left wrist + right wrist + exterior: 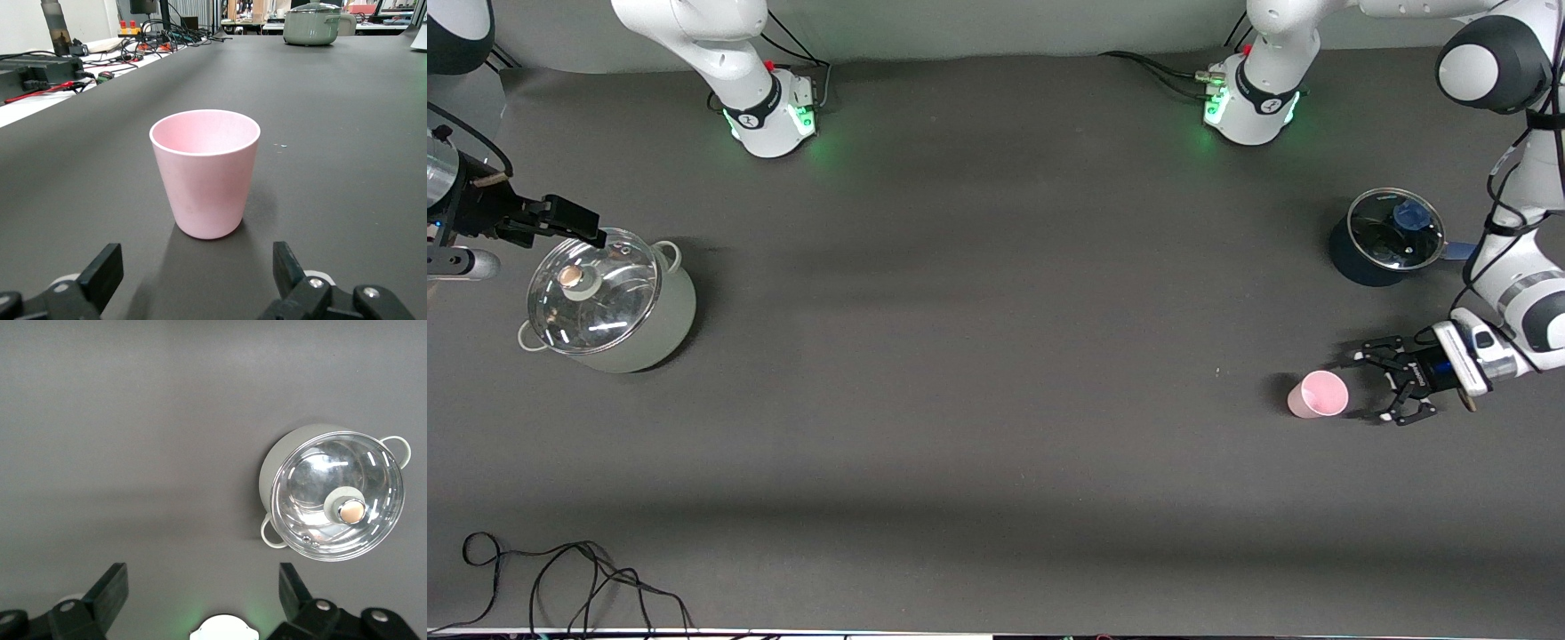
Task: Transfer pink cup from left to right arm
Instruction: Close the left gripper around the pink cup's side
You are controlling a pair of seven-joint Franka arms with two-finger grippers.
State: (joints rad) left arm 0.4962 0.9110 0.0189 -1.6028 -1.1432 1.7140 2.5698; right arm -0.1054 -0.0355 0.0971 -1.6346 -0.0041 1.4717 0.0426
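Observation:
My left gripper grabs the cup by its lower side [208, 210] next, to leave the pink cup's rim [205, 154] free for the right arm.
The pink cup [1318, 394] stands upright on the dark table toward the left arm's end. My left gripper [1370, 386] is low beside it with its skeletal fingers open, and the cup sits just ahead of the fingertips, untouched. In the left wrist view the cup [205, 173] stands apart from the open gripper [197, 270]. My right gripper [580, 229] is up in the air at the right arm's end, over the rim of a lidded pot. It is open and empty in the right wrist view [200, 590].
A grey-green pot with a glass lid [609, 302] stands at the right arm's end and shows in the right wrist view [337, 497]. A dark blue saucepan with a glass lid [1392, 236] stands farther from the camera than the cup. Loose cables [560, 578] lie at the near edge.

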